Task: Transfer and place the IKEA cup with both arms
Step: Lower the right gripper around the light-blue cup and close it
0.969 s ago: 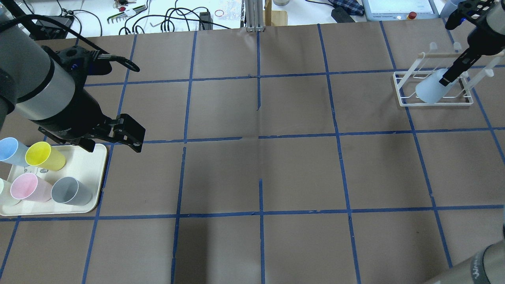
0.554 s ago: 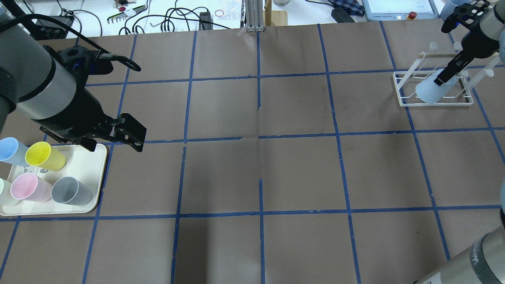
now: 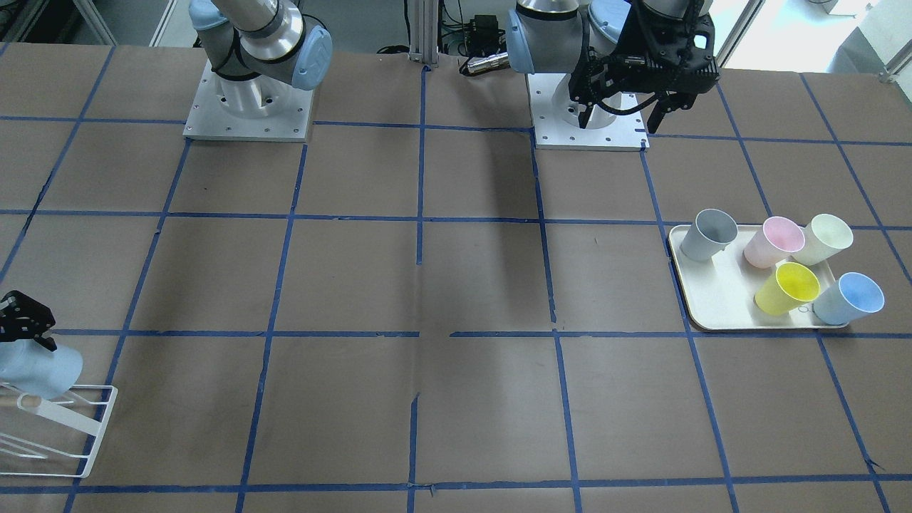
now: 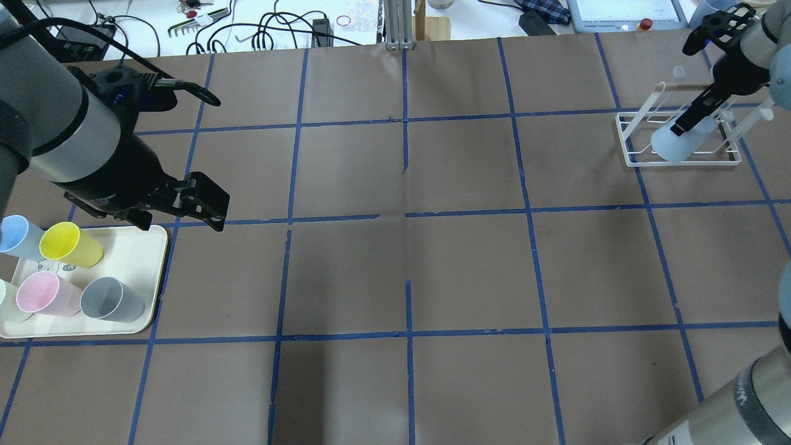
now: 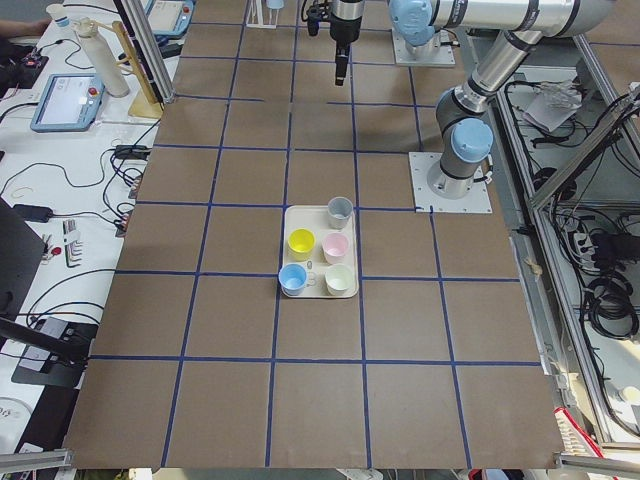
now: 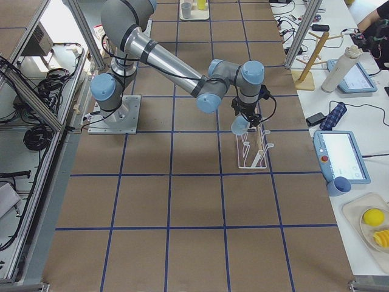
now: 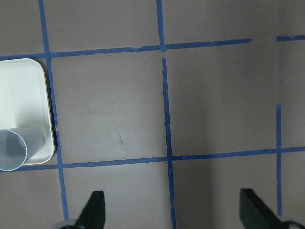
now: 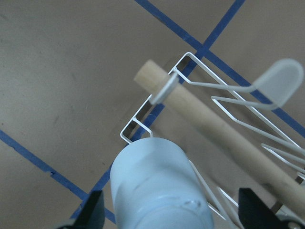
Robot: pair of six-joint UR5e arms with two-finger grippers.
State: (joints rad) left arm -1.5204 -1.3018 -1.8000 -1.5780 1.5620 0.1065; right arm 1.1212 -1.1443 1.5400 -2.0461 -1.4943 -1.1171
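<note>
The robot's right gripper should pass over the pale blue IKEA cup (image 8: 157,186) next, so it should grab the cup by its base end (image 8: 162,205).
A pale blue IKEA cup (image 4: 668,146) sits upside down and tilted on the white wire rack (image 4: 680,162) at the far right; it also shows in the front view (image 3: 35,370) and the right side view (image 6: 240,126). My right gripper (image 4: 680,128) is open just above the cup's base. In the right wrist view its fingers (image 8: 93,212) stand wide apart, clear of the cup (image 8: 157,186). My left gripper (image 4: 179,215) is open and empty, above the table beside the tray's far corner. A second pale blue cup (image 4: 15,235) stands on the tray (image 4: 151,272).
The cream tray also holds yellow (image 4: 69,244), pink (image 4: 43,293) and grey (image 4: 111,298) cups and a pale one at the left edge. The rack has a wooden bar (image 8: 214,129) and white pegs. Cables and tools lie past the table's far edge.
My right gripper has moved down toward the cup, which stays on the rack. My left arm has shifted slightly toward the far side.
</note>
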